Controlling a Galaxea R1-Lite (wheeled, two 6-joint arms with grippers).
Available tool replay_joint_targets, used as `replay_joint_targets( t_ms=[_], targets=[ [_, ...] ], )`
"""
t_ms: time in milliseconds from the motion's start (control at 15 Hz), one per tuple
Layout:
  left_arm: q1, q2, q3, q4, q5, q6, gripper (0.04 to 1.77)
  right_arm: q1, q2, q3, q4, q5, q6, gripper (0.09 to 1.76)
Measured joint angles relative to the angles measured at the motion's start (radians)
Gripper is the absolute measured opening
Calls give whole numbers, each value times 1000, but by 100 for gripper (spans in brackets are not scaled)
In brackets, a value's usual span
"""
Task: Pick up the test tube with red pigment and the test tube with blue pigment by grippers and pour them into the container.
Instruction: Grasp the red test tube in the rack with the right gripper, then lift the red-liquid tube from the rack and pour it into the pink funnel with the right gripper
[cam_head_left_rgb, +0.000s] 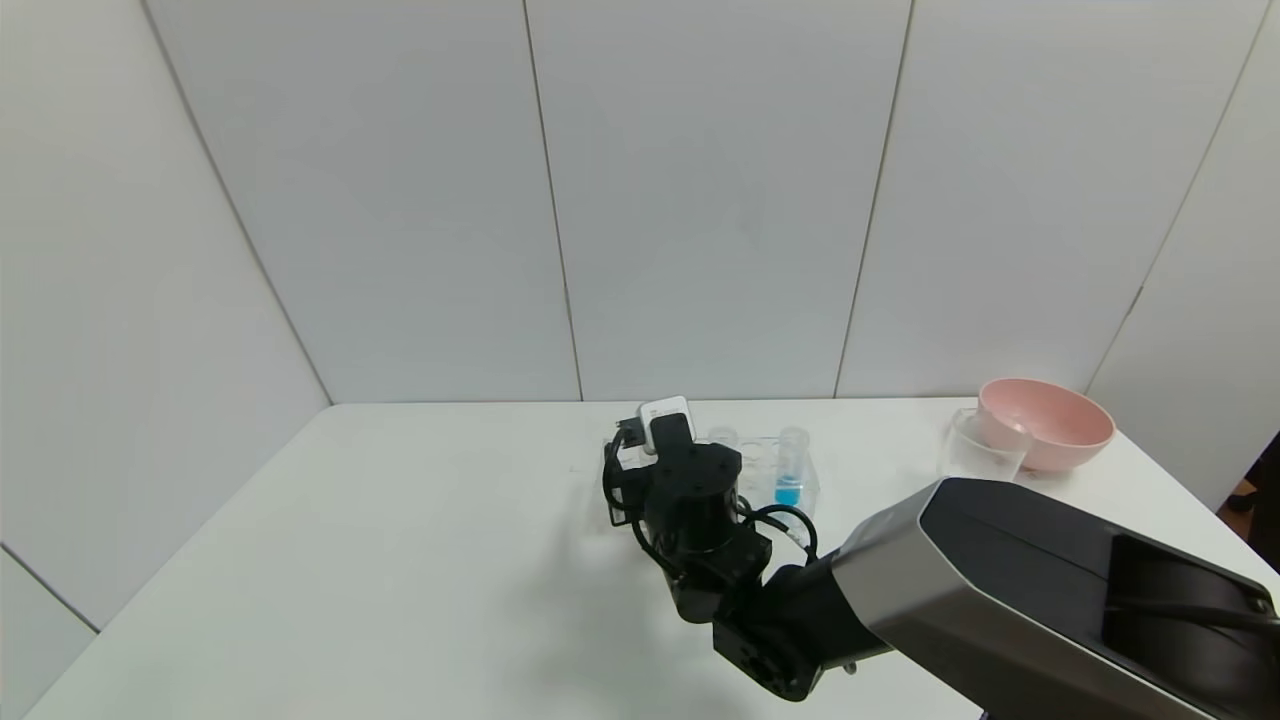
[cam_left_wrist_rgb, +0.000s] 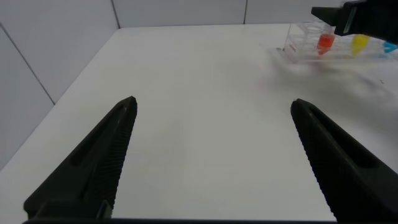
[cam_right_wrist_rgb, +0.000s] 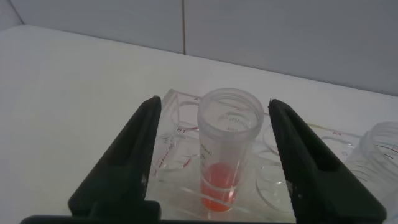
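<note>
The rack (cam_right_wrist_rgb: 177, 146) encloses the lower half of the red-pigment test tube, so my right gripper should grab the test tube by the upper end near its opening (cam_right_wrist_rgb: 229, 127) next.
The test tube with red pigment (cam_right_wrist_rgb: 229, 149) stands upright in a clear rack (cam_right_wrist_rgb: 177, 146), orange-red liquid in its bottom. My right gripper (cam_right_wrist_rgb: 214, 101) is open and straddles this tube near its mouth, with a gap on each side. In the head view my right wrist (cam_head_left_rgb: 690, 490) hides that tube. The test tube with blue pigment (cam_head_left_rgb: 790, 468) stands in the same rack (cam_head_left_rgb: 812, 487), just right of the wrist. The container (cam_head_left_rgb: 980, 447), a clear beaker, is at the far right. Off to the left, my left gripper (cam_left_wrist_rgb: 214, 101) hangs open over bare table, nothing between its fingers.
A pink bowl (cam_head_left_rgb: 1045, 420) sits behind the beaker near the table's right edge. A yellow-liquid tube (cam_left_wrist_rgb: 360, 42) stands between the red tube (cam_left_wrist_rgb: 325, 42) and the blue one in the rack. White walls close in the back and left.
</note>
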Motion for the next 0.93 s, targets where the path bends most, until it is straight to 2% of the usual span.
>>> replay_joint_targets(
  t_ms=[267,333,400,933],
  targets=[
    [0,0,0,0,0,0,176,-1,-10,9,7,5,2,79],
    [0,0,0,0,0,0,176,-1,-11,10,9,1,1,56],
    [0,0,0,0,0,0,176,-1,-13,11,9,1,2,50],
    [0,0,0,0,0,0,176,9,-48,14,18,-5,-9,50]
  ],
)
